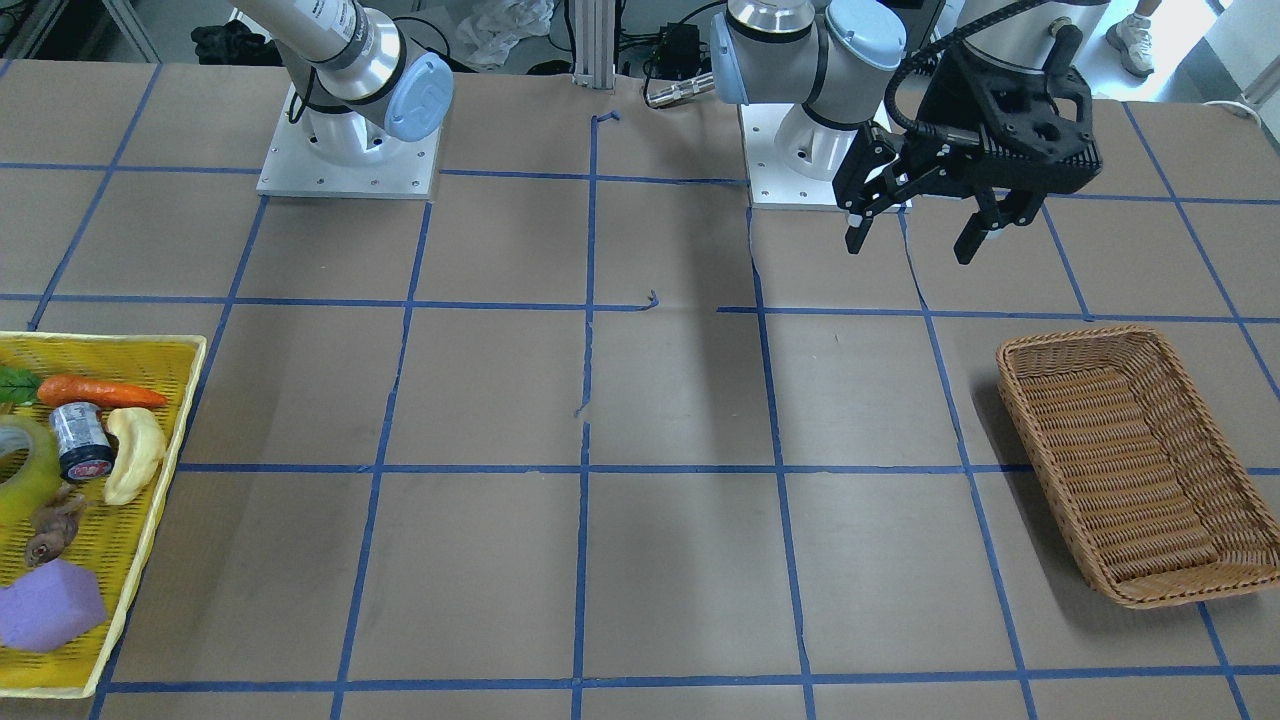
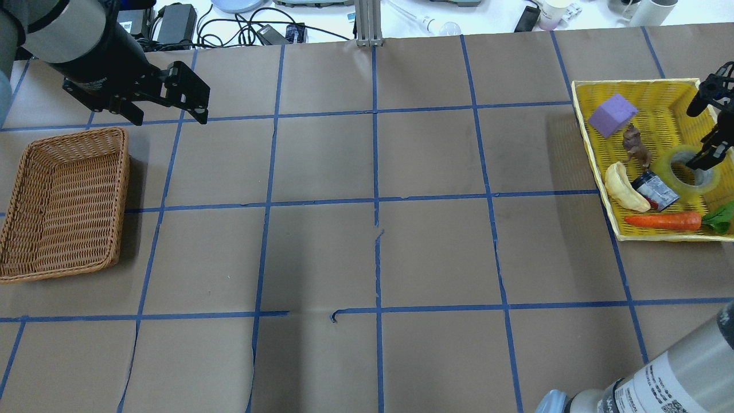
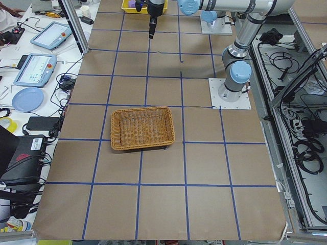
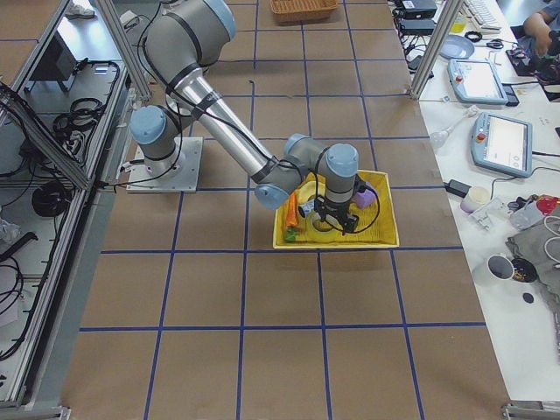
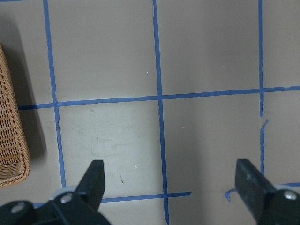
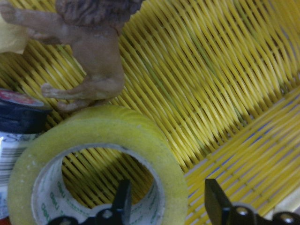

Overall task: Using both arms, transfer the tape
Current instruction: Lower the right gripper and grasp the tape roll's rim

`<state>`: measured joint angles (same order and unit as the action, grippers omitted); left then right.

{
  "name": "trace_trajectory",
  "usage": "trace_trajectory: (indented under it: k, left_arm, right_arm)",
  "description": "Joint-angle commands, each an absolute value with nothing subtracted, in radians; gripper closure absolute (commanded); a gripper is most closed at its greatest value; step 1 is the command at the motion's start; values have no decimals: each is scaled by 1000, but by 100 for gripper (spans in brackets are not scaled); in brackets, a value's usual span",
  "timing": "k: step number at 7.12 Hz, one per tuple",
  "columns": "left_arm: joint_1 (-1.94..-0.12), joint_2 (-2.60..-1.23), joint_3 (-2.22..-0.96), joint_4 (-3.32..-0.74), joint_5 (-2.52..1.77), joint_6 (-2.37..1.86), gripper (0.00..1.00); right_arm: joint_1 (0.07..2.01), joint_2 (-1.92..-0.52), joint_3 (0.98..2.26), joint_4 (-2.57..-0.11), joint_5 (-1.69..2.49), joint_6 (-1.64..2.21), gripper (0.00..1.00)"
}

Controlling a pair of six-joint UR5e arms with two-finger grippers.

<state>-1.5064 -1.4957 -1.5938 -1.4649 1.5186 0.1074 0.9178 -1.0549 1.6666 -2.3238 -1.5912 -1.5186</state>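
The right gripper grabs the tape roll by its ring wall (image 6: 172, 187) next, to transfer the tape out of the yellow tray.
The yellow-green tape roll (image 2: 675, 162) lies flat in the yellow tray (image 2: 590, 137), beside a toy animal and a small dark can. It also shows in the front view (image 1: 20, 480) and fills the right wrist view (image 6: 140, 136). My right gripper (image 6: 166, 201) is open and low over the roll, straddling its wall with one finger inside the white core and one outside; overhead it is at the right edge (image 2: 708, 155). My left gripper (image 2: 166, 117) is open and empty, held above the table near the wicker basket (image 2: 63, 206).
The tray also holds a carrot (image 2: 662, 220), a banana (image 2: 625, 186), a dark can (image 2: 656, 192), a purple block (image 2: 612, 115) and a brown toy animal (image 2: 636, 146). The wicker basket (image 1: 1130, 460) holds nothing. Blue tape lines grid the brown table.
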Motion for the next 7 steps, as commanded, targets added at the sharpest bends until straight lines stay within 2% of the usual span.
trace_trajectory:
  k: [1,2,4,7]
  left_arm:
    - [-1506,-1496,-1594,-1465,1519,107,0]
    - [-1506,-1496,-1594,-1465,1519,107,0]
    - [-1506,-1496,-1594,-1465,1519,107,0]
    - [-1506,-1496,-1594,-1465,1519,107,0]
  right_arm:
    - [917,-1045,1671,-2327,-1586,-1508,88]
    - [917,-1046,1663,-2327,-1586,-1503,100]
    - [919,-1080,1655,-2307,-1583,-1465,100]
    - [1042,-1235,1605,-2213,-1585,-1296,100]
